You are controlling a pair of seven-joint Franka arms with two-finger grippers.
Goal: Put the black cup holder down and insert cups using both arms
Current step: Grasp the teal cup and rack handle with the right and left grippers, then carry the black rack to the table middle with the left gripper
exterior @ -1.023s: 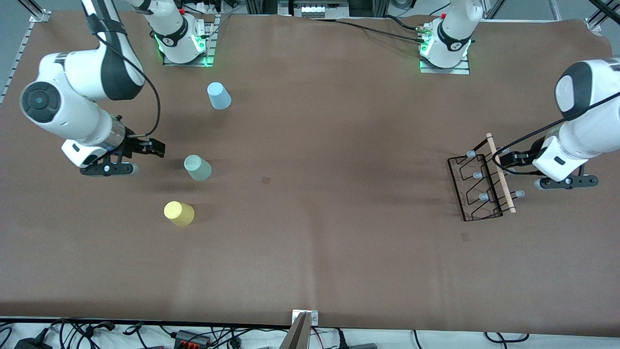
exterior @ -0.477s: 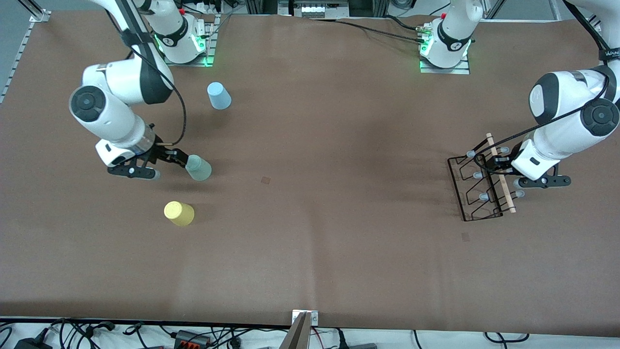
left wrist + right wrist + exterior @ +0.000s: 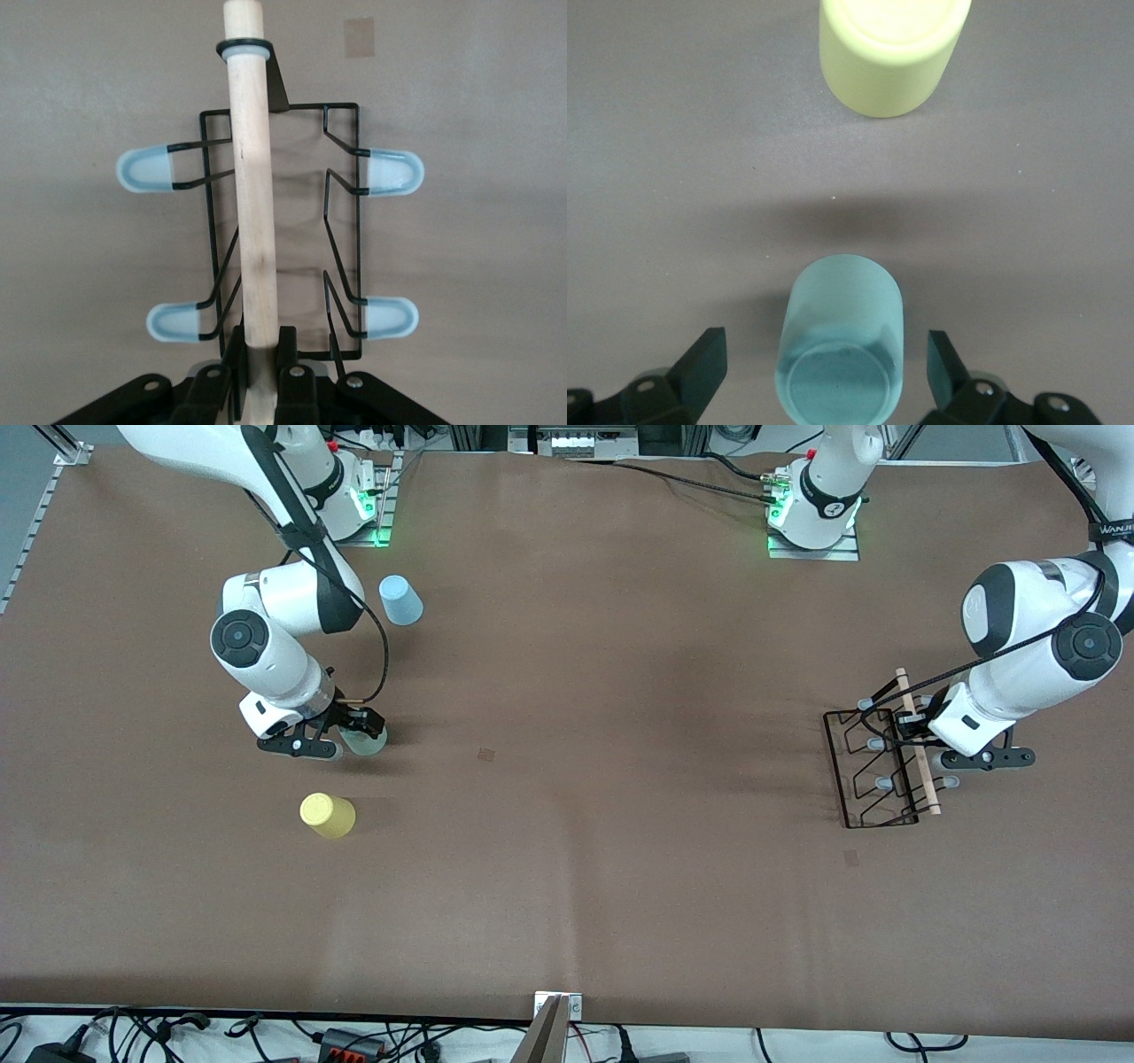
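Observation:
I need to put the mint green cup (image 3: 365,740) on the black cup holder (image 3: 873,766), so I should grab the cup by its sides with my right gripper next.
The black cup holder (image 3: 873,766) lies on the table at the left arm's end, its wooden rod handle (image 3: 918,755) on top. My left gripper (image 3: 909,723) is shut on that rod (image 3: 252,204); the left wrist view shows both fingers pressed against the wood at the left gripper (image 3: 259,341), with light-blue-tipped pegs to either side. At the right arm's end, my right gripper (image 3: 354,731) is open and low around the mint green cup (image 3: 365,740). In the right wrist view the cup (image 3: 842,345) stands between the spread fingers of the gripper (image 3: 826,356), untouched.
The yellow cup (image 3: 328,815) stands nearer to the front camera than the mint one and shows in the right wrist view (image 3: 890,53). The light blue cup (image 3: 400,600) stands farther from that camera, close to the right arm's base. Brown table cover (image 3: 576,779) spans the middle.
The right arm swung in toward the mint green cup and its open fingers now straddle it. The left gripper moved onto the rod handle and closed on it.

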